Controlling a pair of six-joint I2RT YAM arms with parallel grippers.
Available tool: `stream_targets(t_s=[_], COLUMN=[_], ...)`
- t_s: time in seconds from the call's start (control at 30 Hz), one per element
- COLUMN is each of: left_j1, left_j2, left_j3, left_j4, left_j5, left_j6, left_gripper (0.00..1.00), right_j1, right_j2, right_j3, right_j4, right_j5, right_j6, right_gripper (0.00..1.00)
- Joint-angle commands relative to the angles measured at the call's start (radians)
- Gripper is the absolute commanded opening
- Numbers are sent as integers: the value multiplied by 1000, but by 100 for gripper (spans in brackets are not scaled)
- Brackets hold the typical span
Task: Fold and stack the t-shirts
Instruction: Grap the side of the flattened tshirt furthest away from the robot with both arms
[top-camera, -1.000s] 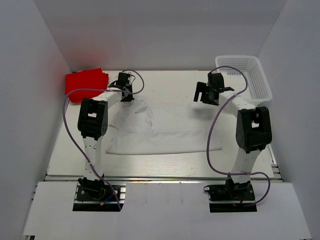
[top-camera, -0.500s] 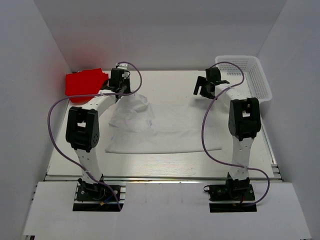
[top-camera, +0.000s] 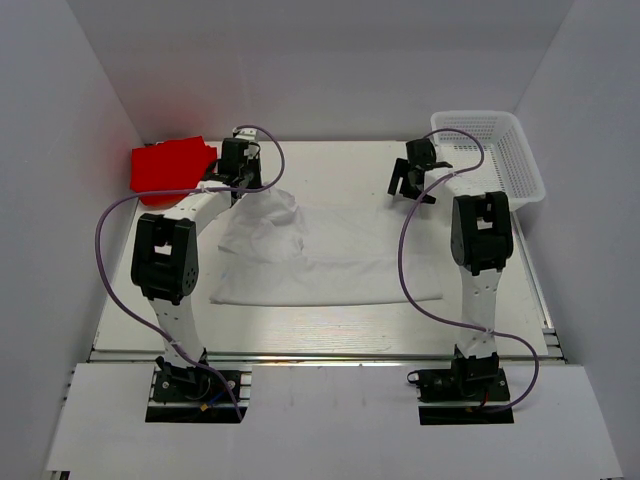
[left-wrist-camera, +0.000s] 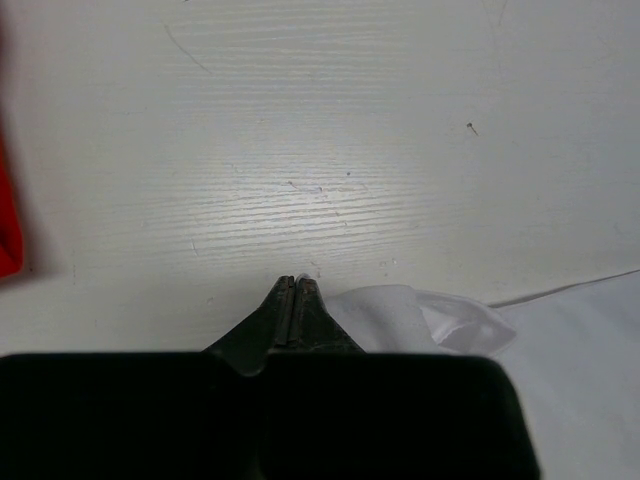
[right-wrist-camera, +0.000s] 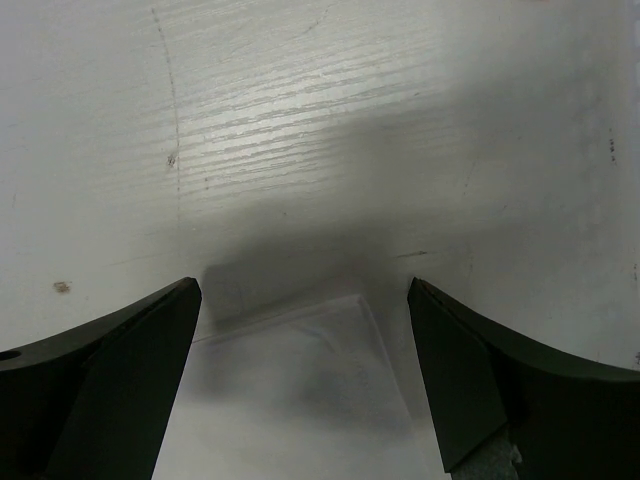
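I should close my right gripper on the white t-shirt's corner (top-camera: 408, 202) (right-wrist-camera: 340, 317). The corner is between my fingers, which reach just past it, so closing now would hold it.
The white t-shirt (top-camera: 330, 262) lies spread across the middle of the table, its far left part bunched and lifted. My left gripper (top-camera: 238, 190) is shut on that far left edge of the white t-shirt (left-wrist-camera: 400, 318); a sliver of white cloth shows between the closed fingertips (left-wrist-camera: 296, 287). My right gripper (top-camera: 410, 188) is open and rests at the shirt's far right corner (right-wrist-camera: 300, 370), which lies flat between the spread fingers (right-wrist-camera: 130, 350). The red t-shirt (top-camera: 170, 168) sits folded at the far left corner of the table.
A white mesh basket (top-camera: 495, 155) stands at the far right, just right of my right arm. White walls close the table on three sides. A red edge of the other shirt shows at the left border of the left wrist view (left-wrist-camera: 8, 220).
My left gripper has carried the shirt's far left edge up and toward the back, bunching the cloth. My right gripper has moved back and settled over the far right corner, still open.
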Motion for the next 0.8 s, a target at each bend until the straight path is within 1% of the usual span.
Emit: stream_targets(t_s=[0.0, 0.03, 0.1, 0.13, 0.2, 0.23, 0.3, 0.33, 0.47, 0.5, 0.57, 0.6, 0.67, 0.7, 0.77], left_j1=[1, 1, 1, 1, 1, 1, 1, 1, 1, 1, -8, -17, -17, -17, -17], left_j2=[-65, -66, -66, -78, -87, -101, -117, -139, -213, -233, -275, -321, -372, -421, -467], left_j3=[-3, -3, -12, -12, -37, -37, -60, -78, -136, -171, -214, -256, -322, -345, -420], left_j4=[23, 23, 23, 23, 23, 23, 23, 32, 32, 32, 43, 43, 43, 55, 55], left_j5=[11, 11, 11, 11, 11, 20, 20, 20, 29, 29, 29, 29, 20, 20, 31], left_j6=[8, 8, 8, 8, 8, 8, 8, 8, 8, 8, -4, -4, -25, -26, -52], left_gripper=[0, 0, 0, 0, 0, 0, 0, 0, 0, 0, 0, 0, 0, 0, 0], right_j1=[-6, -7, -7, -9, -4, -3, 2, -1, 0, 0, 2, 0, 0, 0, 0], right_j2=[33, 42, 48, 47, 28, 22, -27, -39, -148, -198, -237, -295, -337, -373, -439], right_j3=[59, 68, 76, 67, 50, 41, -9, -23, -121, -155, -213, -235, -327, -345, -405], right_j4=[-9, -9, -12, -15, -6, 14, 24, 59, 95, 101, 132, 144, 192, 202, 209], right_j5=[32, 28, 15, 8, -2, -5, -8, 0, -12, -15, -11, -8, -2, -2, 6], right_j6=[11, 11, 11, 13, 24, 24, 24, 21, 16, 13, 17, 17, 16, 19, 19], right_gripper=[90, 90, 87, 75, 57, 32, 11, 0, 0, 0, 0, 0, 0, 0, 0])
